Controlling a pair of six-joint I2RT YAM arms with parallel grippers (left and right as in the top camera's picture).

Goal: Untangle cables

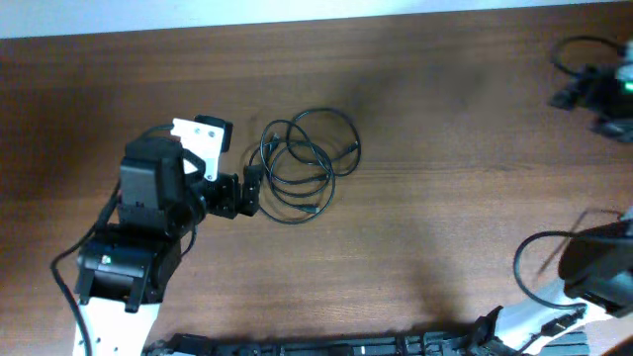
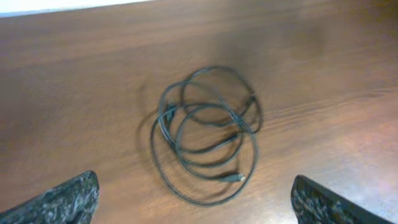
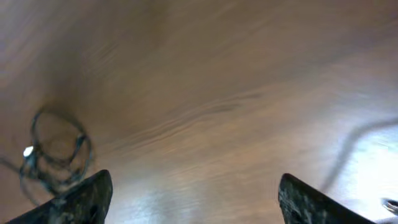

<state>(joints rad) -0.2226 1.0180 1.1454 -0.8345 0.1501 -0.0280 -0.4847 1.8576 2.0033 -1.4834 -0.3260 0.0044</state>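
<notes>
My right gripper is to grab one black loop of the coil (image 1: 346,118) (image 3: 71,119) next, away from the plug ends, so the plug ends stay free to untangle.
The cables (image 1: 302,163) lie as one loose coil of thin black loops on the brown table, left of centre. In the left wrist view the cables (image 2: 208,134) sit just ahead of my fingers, with a small plug end (image 2: 236,177) at the near side. My left gripper (image 1: 249,193) is at the coil's left edge, open (image 2: 196,208), with the coil in view between its fingers. My right gripper (image 3: 193,202) is open and holds nothing. It is far from the cables (image 3: 56,152), which appear small at the left of its view.
My right arm (image 1: 603,262) is at the table's lower right, with a thick black wire (image 1: 529,267) looping beside it. My right gripper, with a green light and wires (image 1: 598,89), is in the air at the far right corner. The table's back edge (image 1: 297,25) runs along the top.
</notes>
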